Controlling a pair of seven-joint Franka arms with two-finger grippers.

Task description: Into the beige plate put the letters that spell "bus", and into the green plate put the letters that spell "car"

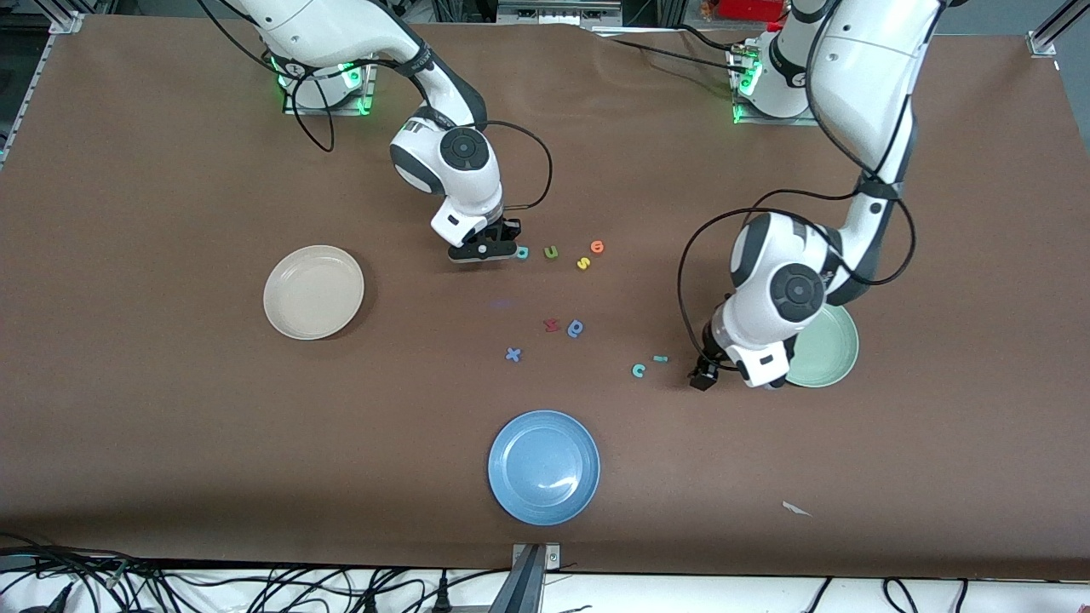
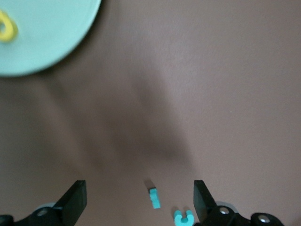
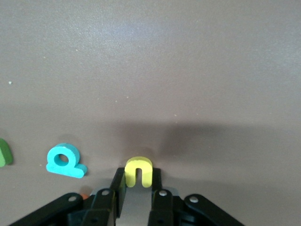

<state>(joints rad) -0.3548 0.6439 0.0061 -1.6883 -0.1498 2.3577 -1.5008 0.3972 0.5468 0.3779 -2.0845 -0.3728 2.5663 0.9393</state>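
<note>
The teal r has to help spell "car" in the green plate [image 1: 823,349], so my left gripper will next grab it by its straight stem [image 1: 660,359].
My right gripper [image 3: 138,178] is shut on the yellow u [image 3: 138,171], low at the table. The teal b [image 3: 66,161] lies just beside it. In the front view this gripper [image 1: 487,249] hides the u, and the teal b [image 1: 522,253] and the yellow s [image 1: 583,265] lie toward the left arm's end from it. The beige plate [image 1: 313,291] holds nothing. My left gripper [image 2: 138,202] hangs open over the table beside the green plate [image 2: 42,33], which holds a yellow a [image 2: 7,27]. The teal r [image 2: 154,197] and teal c [image 2: 183,217] lie below its fingers.
An olive u [image 1: 551,252] and an orange o [image 1: 597,247] lie by the s. A red letter [image 1: 551,324], a blue q [image 1: 576,329] and a blue x [image 1: 513,354] sit mid-table. The blue plate [image 1: 543,466] is nearest the front camera.
</note>
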